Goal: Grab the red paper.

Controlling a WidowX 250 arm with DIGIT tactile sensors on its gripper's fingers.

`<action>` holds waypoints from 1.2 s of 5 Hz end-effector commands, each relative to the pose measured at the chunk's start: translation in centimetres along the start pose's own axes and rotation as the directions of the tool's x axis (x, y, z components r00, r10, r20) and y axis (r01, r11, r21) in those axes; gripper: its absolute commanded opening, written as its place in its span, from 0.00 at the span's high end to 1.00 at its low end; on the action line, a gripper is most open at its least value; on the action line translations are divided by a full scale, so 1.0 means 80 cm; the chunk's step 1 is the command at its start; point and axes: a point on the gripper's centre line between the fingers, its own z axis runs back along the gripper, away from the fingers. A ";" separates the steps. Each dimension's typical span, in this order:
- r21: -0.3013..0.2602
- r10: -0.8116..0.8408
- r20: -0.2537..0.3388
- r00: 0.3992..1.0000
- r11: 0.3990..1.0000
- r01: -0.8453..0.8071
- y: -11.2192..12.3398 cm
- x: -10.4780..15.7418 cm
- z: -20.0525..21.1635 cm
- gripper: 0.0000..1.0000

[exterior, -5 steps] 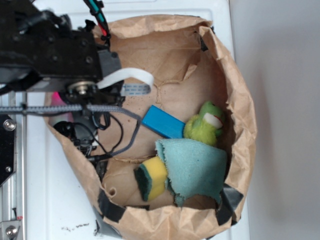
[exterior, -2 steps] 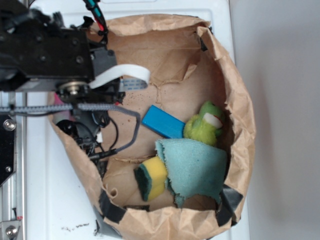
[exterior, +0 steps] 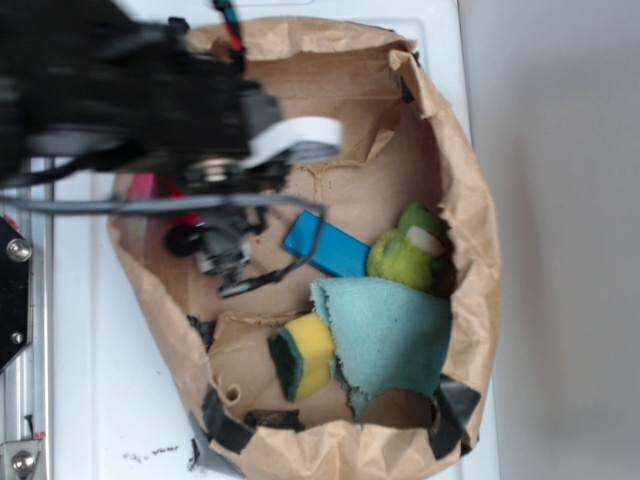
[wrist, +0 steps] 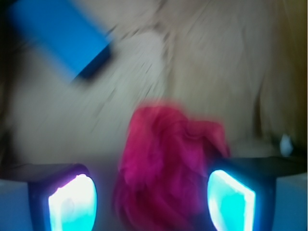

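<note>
My gripper takes hold of the red paper ball by its crumpled middle next, to get it out of the brown bag.
The red paper, a crumpled magenta-red ball, lies on the brown bag floor in the wrist view. My gripper is open around it. The left pad stands clear of the paper, and the right pad is close beside it. From the exterior view only a sliver of the red paper shows at the bag's left side, under the blurred black arm. The arm hides the fingers there.
Everything sits inside a wide brown paper bag. A flat blue block lies mid-bag, with a green plush toy beside it. A teal cloth and a yellow-green sponge lie lower down. Loose cables trail from the wrist.
The arm has swung to the right and further over the bag, and is blurred with motion. More red paper shows at its left edge. The other objects have not moved.
</note>
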 end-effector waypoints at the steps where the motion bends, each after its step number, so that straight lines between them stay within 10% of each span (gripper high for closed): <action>1: 0.056 0.013 0.030 0.999 0.998 -0.015 0.001 0.029 -0.009 0.00; 2: 0.063 -0.006 0.030 1.000 0.998 0.004 -0.001 0.026 -0.013 0.00; 3: 0.046 0.018 0.046 0.999 0.999 -0.020 -0.001 0.021 -0.011 1.00; 6: 0.028 0.011 0.078 0.997 1.000 -0.013 -0.004 0.008 0.003 1.00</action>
